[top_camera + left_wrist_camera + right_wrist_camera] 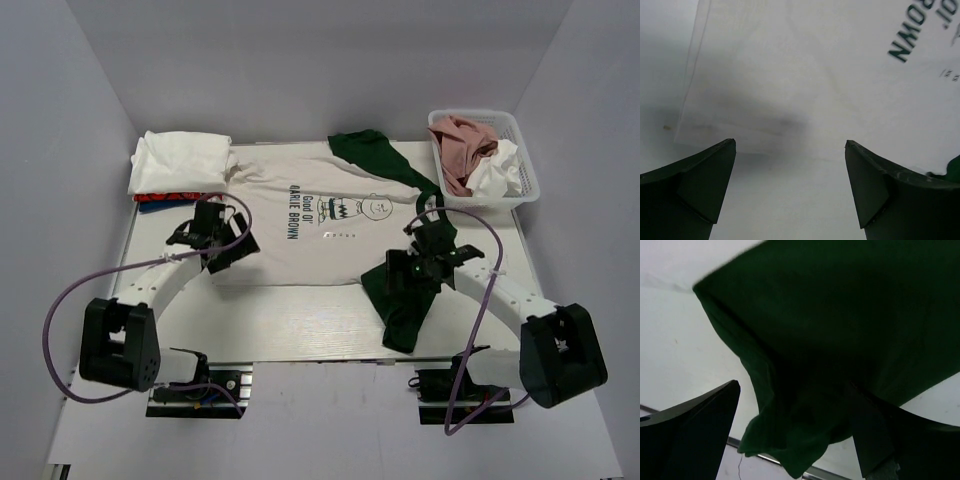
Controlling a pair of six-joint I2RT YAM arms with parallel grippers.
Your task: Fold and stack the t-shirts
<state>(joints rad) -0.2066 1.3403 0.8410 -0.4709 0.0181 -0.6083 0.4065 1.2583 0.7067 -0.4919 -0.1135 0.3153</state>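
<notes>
The off-white Charlie Brown t-shirt (300,240) needs its near side folded over, so my left gripper should grab it by its near hem corner next.
The off-white Charlie Brown t-shirt (300,240) lies spread flat at the table's middle, print upward. My left gripper (225,252) is open and empty just off its near left corner; in the left wrist view the gripper (790,145) is over bare table, with the shirt's edge (815,75) just ahead. The printed shirt's own dark green sleeves and collar lie along its right side. My right gripper (398,272) is open over the near sleeve; in the right wrist view the gripper (795,390) has its fingers wide apart, with a bunched fold of the green sleeve (840,315) between them.
A folded white shirt (180,160) sits at the back left on red and blue cloth (165,198). The white lattice basket (528,160) at the back right holds a pink shirt (460,145) and a white one (500,170). The table's near edge (740,445) is close below the near green sleeve.
</notes>
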